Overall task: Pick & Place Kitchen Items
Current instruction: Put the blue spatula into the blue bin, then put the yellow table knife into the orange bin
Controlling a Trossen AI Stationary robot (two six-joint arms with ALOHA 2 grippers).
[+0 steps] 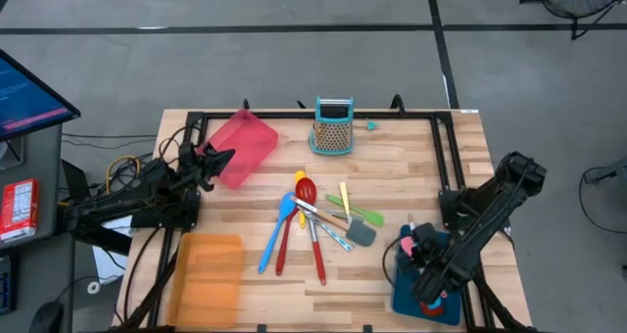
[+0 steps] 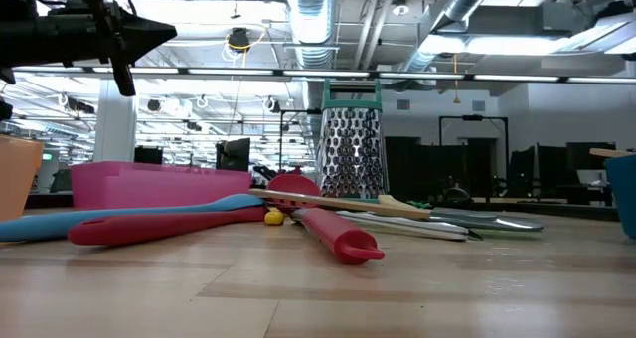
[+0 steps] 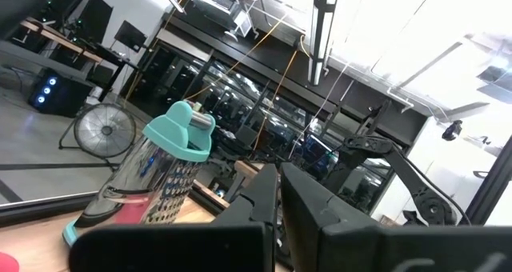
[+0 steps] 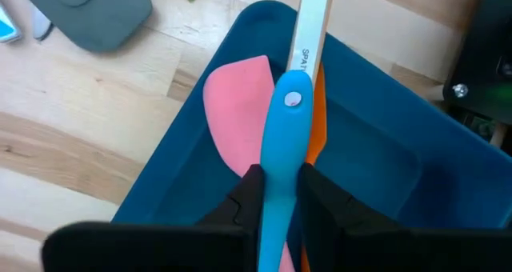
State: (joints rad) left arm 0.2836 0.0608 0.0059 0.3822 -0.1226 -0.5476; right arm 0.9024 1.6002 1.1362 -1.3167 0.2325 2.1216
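Note:
My right gripper needs to open now, because the light-blue handle is low inside the blue tray's rim and the light-blue utensil would lie in place.
My right gripper is over the blue tray at the table's near right, shut on a light-blue utensil handle. Under the handle, in the tray, lie a pink spatula blade, an orange piece and a labelled wooden handle. Several utensils lie piled mid-table: a red spoon, a blue one, a green spatula, a grey spatula. My left gripper hangs shut and empty above the red tray at the far left. My right gripper pinches the light-blue handle between its two fingers, back from the free end with the hanging hole. The handle runs along the fingers and sticks out past them over the blue tray. Whether it rests on the things below, I cannot tell.
A teal-framed box grater stands at the table's far middle. An orange tray lies at the near left. Black frame rails run along the table's sides. Bare wood lies between the pile and the blue tray.

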